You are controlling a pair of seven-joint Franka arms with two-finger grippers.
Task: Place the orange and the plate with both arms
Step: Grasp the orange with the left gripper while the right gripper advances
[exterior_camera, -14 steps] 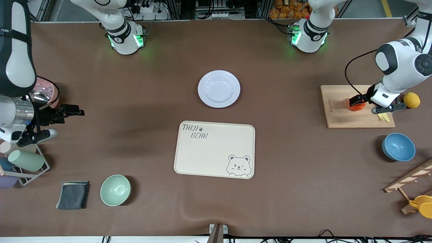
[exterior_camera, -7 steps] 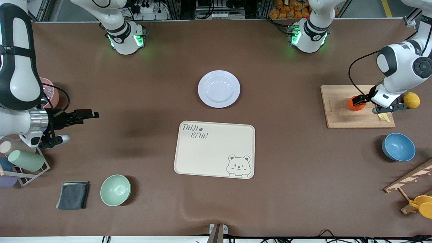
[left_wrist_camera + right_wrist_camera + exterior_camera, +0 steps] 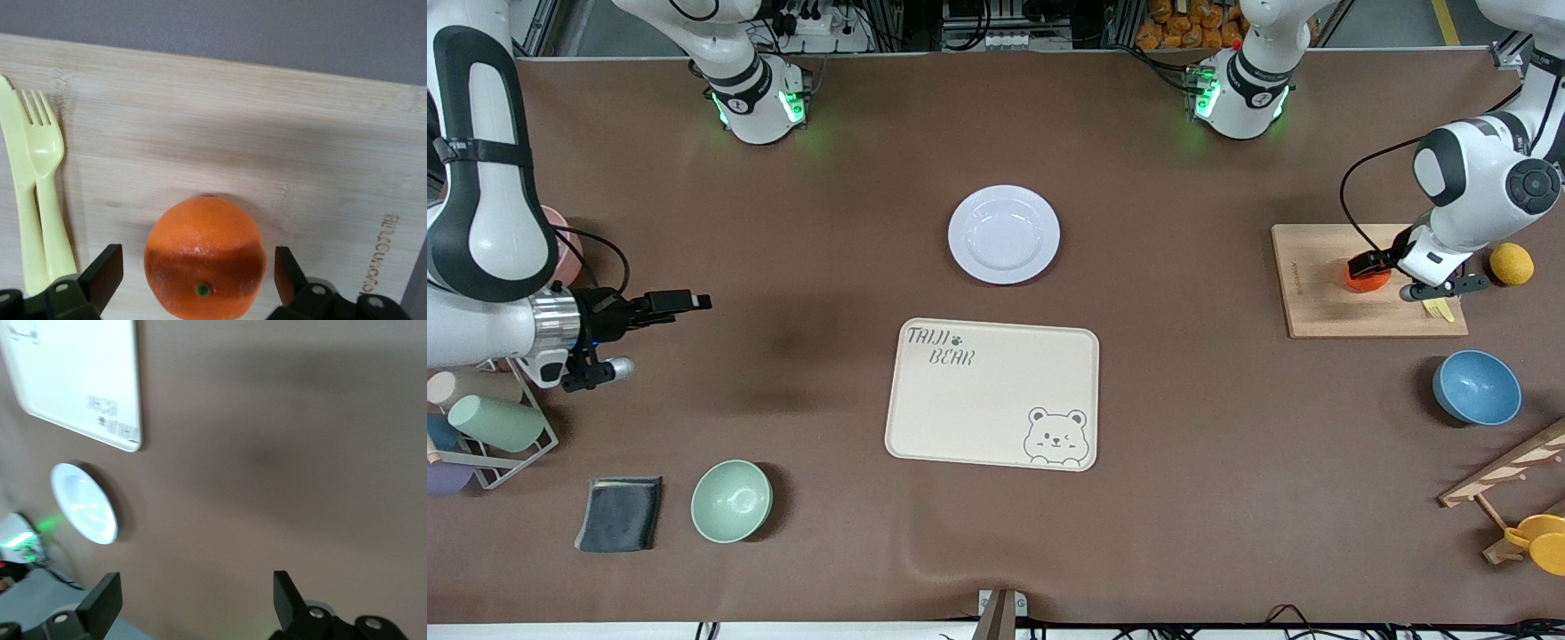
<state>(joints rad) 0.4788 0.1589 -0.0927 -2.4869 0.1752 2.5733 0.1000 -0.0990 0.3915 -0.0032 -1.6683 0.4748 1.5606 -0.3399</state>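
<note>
To set the orange on the plate, my left gripper will next take hold of the orange by its round middle.
The orange sits on a wooden cutting board at the left arm's end of the table. My left gripper is right over it and open. In the left wrist view its fingers stand on either side of the orange, with a gap on each side. The pale lavender plate lies empty on the table, farther from the front camera than the cream bear-print tray. My right gripper is open and empty over bare table toward the right arm's end. Its wrist view shows the plate.
A yellow fork and knife lie on the board beside the orange, and a lemon lies just off it. A blue bowl, a green bowl, a dark cloth and a cup rack lie nearer the front camera.
My right gripper has moved from the table's end toward the middle. My left gripper has shifted slightly and stays open over the orange.
</note>
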